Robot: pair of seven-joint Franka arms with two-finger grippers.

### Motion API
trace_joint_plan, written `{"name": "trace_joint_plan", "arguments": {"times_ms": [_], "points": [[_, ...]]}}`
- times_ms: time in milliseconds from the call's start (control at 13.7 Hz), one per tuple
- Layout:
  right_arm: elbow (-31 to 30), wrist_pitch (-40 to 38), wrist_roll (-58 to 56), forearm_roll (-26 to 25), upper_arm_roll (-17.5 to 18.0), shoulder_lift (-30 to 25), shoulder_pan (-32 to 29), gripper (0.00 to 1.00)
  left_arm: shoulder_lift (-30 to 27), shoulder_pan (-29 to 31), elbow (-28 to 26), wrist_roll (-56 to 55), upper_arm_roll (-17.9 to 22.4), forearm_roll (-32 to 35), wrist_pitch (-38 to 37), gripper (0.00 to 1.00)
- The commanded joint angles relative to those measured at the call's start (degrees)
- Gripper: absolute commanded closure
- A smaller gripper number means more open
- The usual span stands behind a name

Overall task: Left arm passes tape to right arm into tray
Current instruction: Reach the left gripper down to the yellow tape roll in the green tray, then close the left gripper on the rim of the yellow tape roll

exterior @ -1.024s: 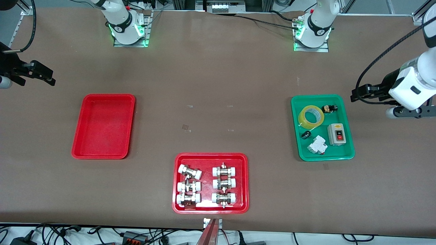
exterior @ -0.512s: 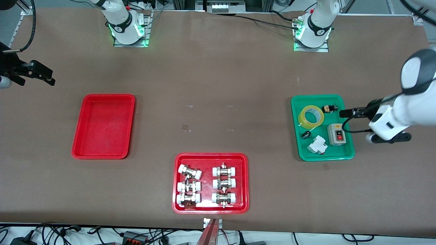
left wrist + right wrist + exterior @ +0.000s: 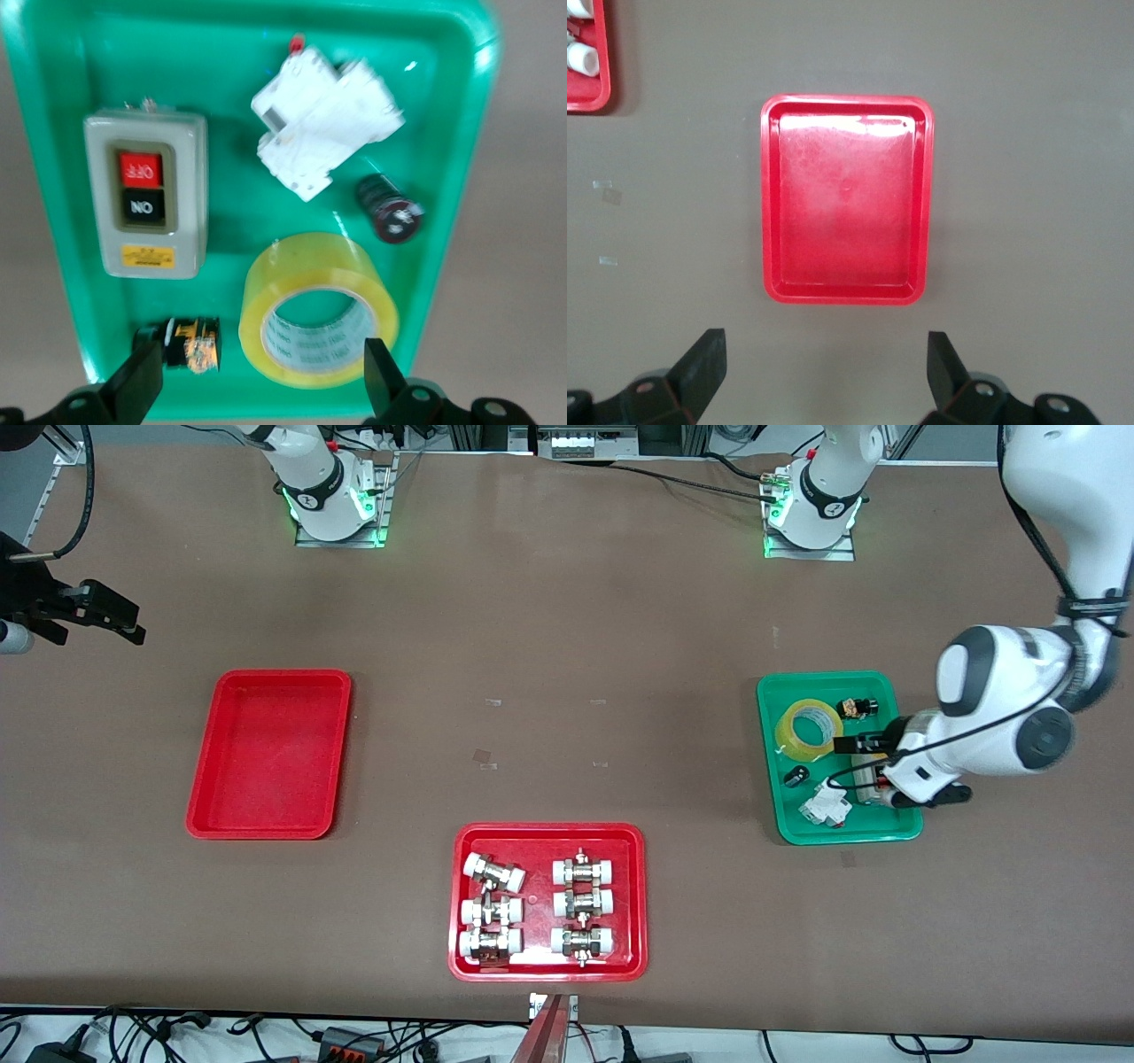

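The yellow tape should be grabbed next by its ring wall (image 3: pixel 788 732) with my left gripper, so the rest of its ring stays free for my right gripper.
The yellow tape (image 3: pixel 808 729) lies flat in the green tray (image 3: pixel 828 677), at the end of that tray farther from the front camera. My left gripper (image 3: pixel 852 766) is open over the green tray, beside the tape. In the left wrist view the tape (image 3: pixel 319 310) sits between its spread fingertips, and the left gripper (image 3: pixel 259 376) touches nothing. The plain red tray (image 3: pixel 270 753) lies toward the right arm's end of the table. My right gripper (image 3: pixel 115 624) waits open and empty above the table near it. The right wrist view shows the tray (image 3: pixel 846 100) past the open right gripper (image 3: pixel 824 354).
The green tray (image 3: pixel 27 133) also holds a grey switch box (image 3: pixel 146 208), a white breaker (image 3: pixel 323 119), a black knob (image 3: pixel 390 208) and a small black-gold part (image 3: pixel 190 343). A red tray with white-capped fittings (image 3: pixel 549 829) lies nearer the front camera, mid-table.
My left arm has come down and now holds its gripper over the green tray. The right arm has not moved.
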Motion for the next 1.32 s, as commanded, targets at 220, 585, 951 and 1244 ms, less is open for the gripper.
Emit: {"name": "trace_joint_plan", "arguments": {"times_ms": [220, 585, 951, 1244], "points": [[-0.2, -1.3, -0.7, 0.7, 0.5, -1.3, -0.8, 0.0, -6.0, 0.8, -16.3, 0.1, -0.3, 0.6, 12.8, 0.0], [-0.2, -1.3, -0.4, 0.7, 0.5, -1.2, -0.8, 0.0, -5.2, 0.7, -16.4, 0.0, -0.3, 0.6, 14.1, 0.02], [-0.3, -1.4, -0.2, 0.7, 0.5, -1.2, -0.9, 0.0, -4.5, 0.5, -16.4, -0.1, -0.1, 0.7, 14.8, 0.23], [-0.3, -2.1, -0.2, 0.7, 0.4, -1.2, -1.0, 0.0, -4.3, 0.6, -16.3, 0.1, -0.1, 0.7, 14.7, 0.68]]}}
